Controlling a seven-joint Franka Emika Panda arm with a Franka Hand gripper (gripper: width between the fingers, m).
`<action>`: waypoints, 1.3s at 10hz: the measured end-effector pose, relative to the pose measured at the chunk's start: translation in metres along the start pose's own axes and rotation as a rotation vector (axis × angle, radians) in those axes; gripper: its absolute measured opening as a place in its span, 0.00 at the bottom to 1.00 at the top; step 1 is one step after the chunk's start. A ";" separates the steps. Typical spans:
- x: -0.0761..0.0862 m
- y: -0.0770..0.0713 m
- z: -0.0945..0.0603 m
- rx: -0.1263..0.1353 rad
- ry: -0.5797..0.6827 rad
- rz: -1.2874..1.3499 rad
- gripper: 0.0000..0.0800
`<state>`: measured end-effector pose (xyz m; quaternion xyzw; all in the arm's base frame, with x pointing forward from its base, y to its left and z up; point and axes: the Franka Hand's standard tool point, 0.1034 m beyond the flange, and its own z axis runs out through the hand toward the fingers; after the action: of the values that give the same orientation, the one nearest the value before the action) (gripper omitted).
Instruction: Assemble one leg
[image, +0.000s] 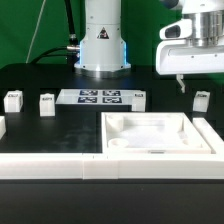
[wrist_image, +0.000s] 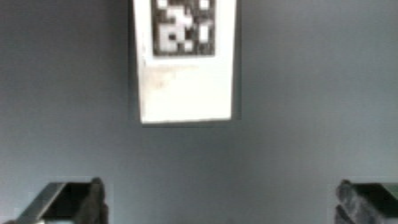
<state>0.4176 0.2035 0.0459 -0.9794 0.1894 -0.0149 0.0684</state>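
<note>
The white leg will be assembled into the corner socket of the square tabletop, so the gripper will next grab the leg by its tagged end (wrist_image: 183, 28).
Several small white legs with marker tags lie flat on the black table: two at the exterior view's left (image: 13, 99) (image: 46, 103), one by the marker board (image: 139, 98), one at the right (image: 202, 100). My gripper (image: 181, 84) hangs in the air above and slightly left of the right leg, open and empty. In the wrist view a white leg (wrist_image: 185, 65) with its tag at one end lies on the dark table ahead of the gripper (wrist_image: 221, 206). Both fingertips (wrist_image: 71, 205) stand wide apart with nothing between them.
The large white square tabletop (image: 112, 135) with corner sockets lies at the front middle. The marker board (image: 100, 97) lies in front of the robot base (image: 102, 45). A white rail (image: 60, 164) runs along the table's front edge.
</note>
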 end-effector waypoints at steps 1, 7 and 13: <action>-0.001 0.005 0.001 -0.022 -0.043 -0.033 0.81; -0.005 0.020 0.006 -0.126 -0.441 -0.034 0.81; -0.026 0.019 0.013 -0.156 -0.796 -0.020 0.81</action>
<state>0.3873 0.1977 0.0305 -0.9126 0.1391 0.3794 0.0619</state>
